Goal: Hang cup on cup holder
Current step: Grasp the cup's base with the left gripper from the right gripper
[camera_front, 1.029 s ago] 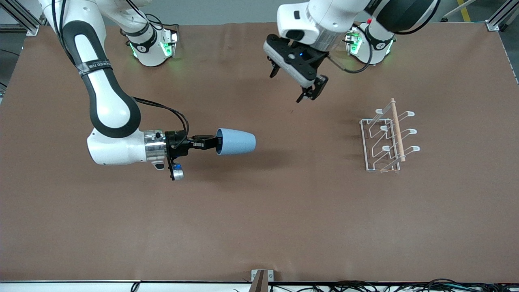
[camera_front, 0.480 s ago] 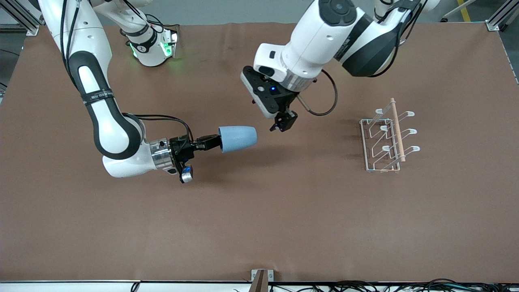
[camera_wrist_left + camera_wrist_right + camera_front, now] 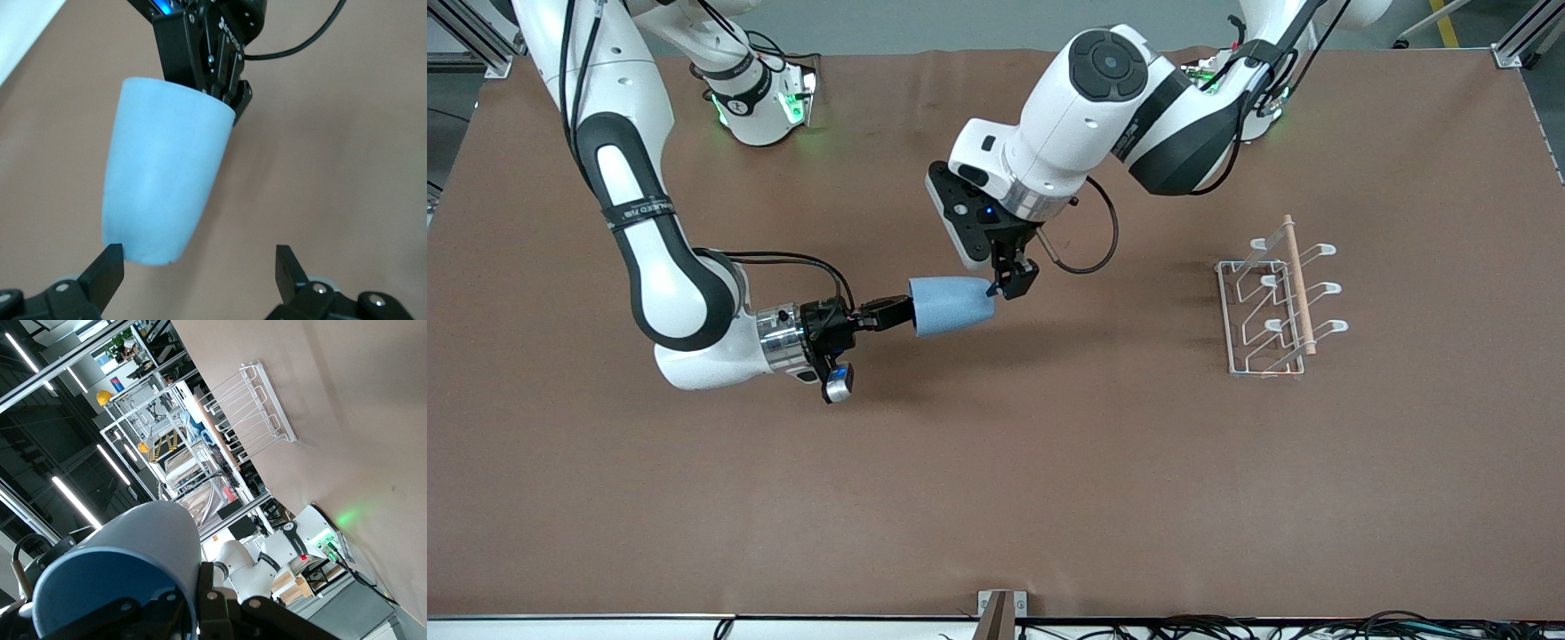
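My left gripper next needs to grab the light-blue cup by its closed base end [image 3: 978,303], so it can hang the cup opening-first on the cup holder [image 3: 1296,283].
The light-blue cup [image 3: 951,305] is held sideways above the table's middle. My right gripper [image 3: 889,313] is shut on its rim, one finger inside the darker blue mouth; the right wrist view shows this grip [image 3: 199,603] on the cup [image 3: 127,553]. My left gripper [image 3: 1007,284] is open at the cup's closed base end. In the left wrist view the cup [image 3: 163,180] points its base at my left gripper [image 3: 199,263], beside one fingertip [image 3: 110,261], not gripped. The white wire cup holder [image 3: 1296,283] stands toward the left arm's end of the table, all prongs bare, and shows in the right wrist view [image 3: 250,407].
The brown table mat [image 3: 996,480] carries only the rack. Both arm bases with green lights stand along the edge farthest from the front camera. A cable loop [image 3: 1107,240] hangs from the left wrist above the table.
My left arm has swung from over its base end across to the cup's base, fingers open. My right arm shifted slightly with the cup and now holds steady.
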You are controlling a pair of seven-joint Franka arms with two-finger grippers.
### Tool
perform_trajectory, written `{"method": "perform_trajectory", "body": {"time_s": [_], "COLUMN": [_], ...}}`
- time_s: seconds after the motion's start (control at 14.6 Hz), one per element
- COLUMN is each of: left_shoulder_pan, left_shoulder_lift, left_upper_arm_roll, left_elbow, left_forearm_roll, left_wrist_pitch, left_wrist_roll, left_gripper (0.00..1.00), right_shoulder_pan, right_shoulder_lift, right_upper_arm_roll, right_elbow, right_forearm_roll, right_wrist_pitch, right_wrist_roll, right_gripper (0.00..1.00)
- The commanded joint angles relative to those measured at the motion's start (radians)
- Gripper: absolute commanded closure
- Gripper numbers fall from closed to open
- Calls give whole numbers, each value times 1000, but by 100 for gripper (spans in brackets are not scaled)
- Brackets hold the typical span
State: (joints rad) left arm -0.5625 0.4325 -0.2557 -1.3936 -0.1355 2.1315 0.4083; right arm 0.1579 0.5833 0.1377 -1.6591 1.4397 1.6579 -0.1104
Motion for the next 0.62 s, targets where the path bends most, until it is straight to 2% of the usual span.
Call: {"method": "perform_trajectory", "body": {"time_s": [0.0,0.55], "left_shoulder_pan": [-16,-28], "left_shoulder_lift": [38,68], "left_upper_arm_roll": [4,4], "left_elbow": [30,31], "left_forearm_roll": [20,89], "left_wrist_pitch": [44,110], "left_wrist_roll": [21,30], "left_gripper": [0,0], "right_shoulder_pan": [-3,-1], "right_shoulder_lift": [6,4], "right_upper_arm_roll": [3,3], "right_elbow": [5,2], "right_forearm_roll": [25,24], "right_wrist_pitch": [-10,-14], "right_wrist_roll": [-12,-14], "right_gripper": [96,93]}}
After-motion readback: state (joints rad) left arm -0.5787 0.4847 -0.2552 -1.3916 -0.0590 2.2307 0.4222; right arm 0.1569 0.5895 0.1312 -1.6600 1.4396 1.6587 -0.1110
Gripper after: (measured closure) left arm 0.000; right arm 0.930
